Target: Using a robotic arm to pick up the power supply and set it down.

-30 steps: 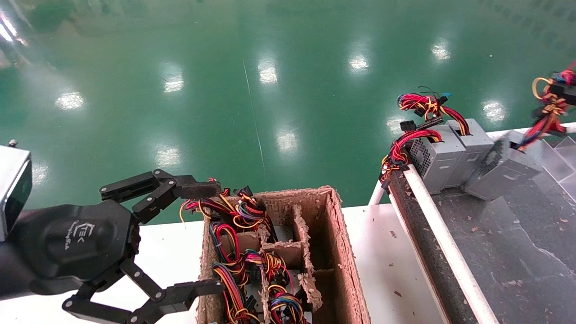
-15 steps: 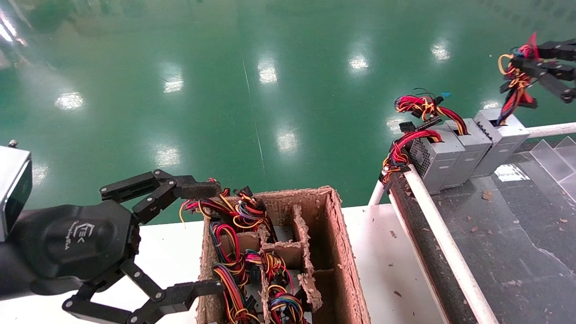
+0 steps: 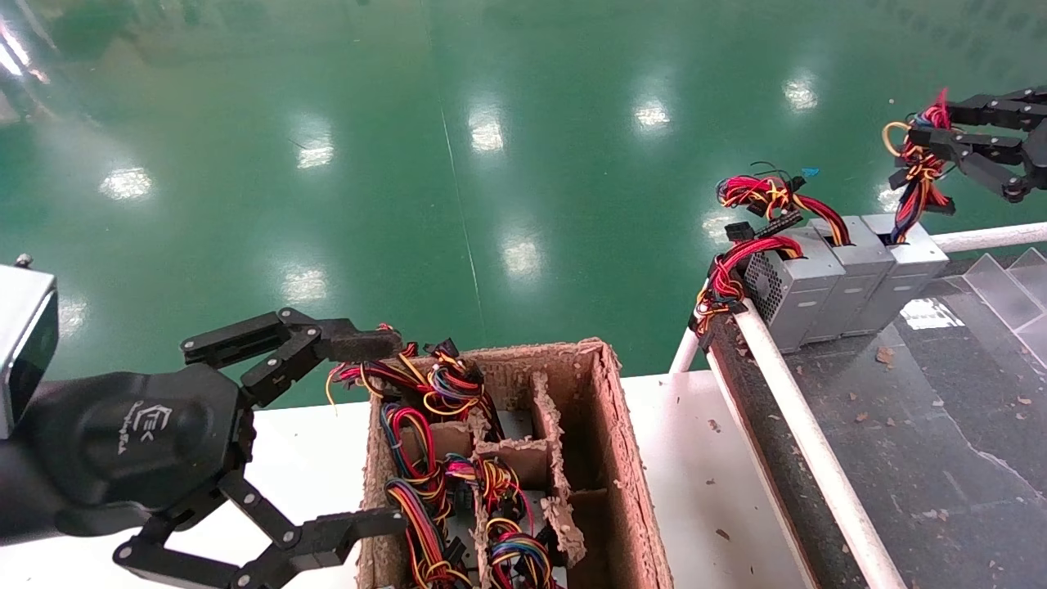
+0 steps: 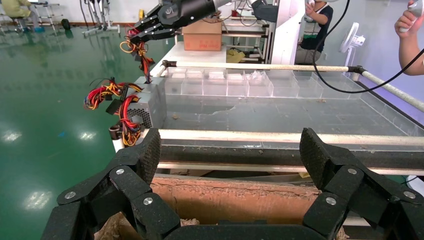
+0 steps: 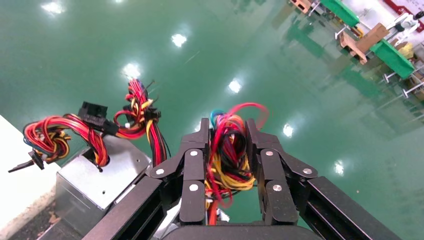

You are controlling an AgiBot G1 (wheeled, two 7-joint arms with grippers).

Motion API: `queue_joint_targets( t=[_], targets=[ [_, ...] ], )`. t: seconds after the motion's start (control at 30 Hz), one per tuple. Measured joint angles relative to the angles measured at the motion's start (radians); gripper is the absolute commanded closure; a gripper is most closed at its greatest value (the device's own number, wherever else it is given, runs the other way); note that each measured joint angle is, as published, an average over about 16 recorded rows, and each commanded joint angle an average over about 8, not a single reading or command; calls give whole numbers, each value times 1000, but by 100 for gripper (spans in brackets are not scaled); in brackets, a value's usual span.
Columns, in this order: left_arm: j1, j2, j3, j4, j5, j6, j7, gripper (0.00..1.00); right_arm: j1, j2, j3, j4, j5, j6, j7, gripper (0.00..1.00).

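Observation:
The power supply's base rests on the dark belt beside the like grey boxes, so my right gripper releases the power supply next.
The power supply [image 3: 901,274], a grey metal box, stands upright on the dark belt [image 3: 924,425], third in a row against two like grey boxes [image 3: 806,286]. Its red, yellow and orange wire bundle [image 3: 918,168] rises from its top. My right gripper [image 3: 920,143] is shut on that bundle above the box; in the right wrist view the wires [image 5: 227,160] fill the gap of the right gripper [image 5: 227,132]. The box itself is mostly hidden there. My left gripper [image 3: 388,432] is open beside the cardboard box, seen wide apart and empty in the left wrist view [image 4: 231,150].
A worn cardboard box [image 3: 609,458] with dividers holds coloured wire bundles on the white table [image 3: 695,474]. A white rail [image 3: 806,450] edges the belt. Clear plastic dividers [image 3: 1010,286] lie at the belt's far right. Green floor lies beyond. People stand far off [image 4: 320,15].
The power supply went from tilted on the belt to upright and pressed against the two other boxes. My right gripper moved left into view with the wire bundle. The left arm stayed still.

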Motion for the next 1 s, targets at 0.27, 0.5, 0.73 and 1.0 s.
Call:
queue_joint_targets(
  t=[0.27,0.5,0.73,1.0],
  targets=[
    [0,0,0,0,0,0,0,0,27,-1,8,-60,15,-42,-9,0],
    [0,0,0,0,0,0,0,0,14,0,24,-62,51,-71,4,0],
    [0,0,0,1,0,0,0,0,-50,7,40,17,107,-93,44,0],
    [0,0,1,1,0,0,1,0,-158,21,59,165,188,-122,112,0]
  ],
)
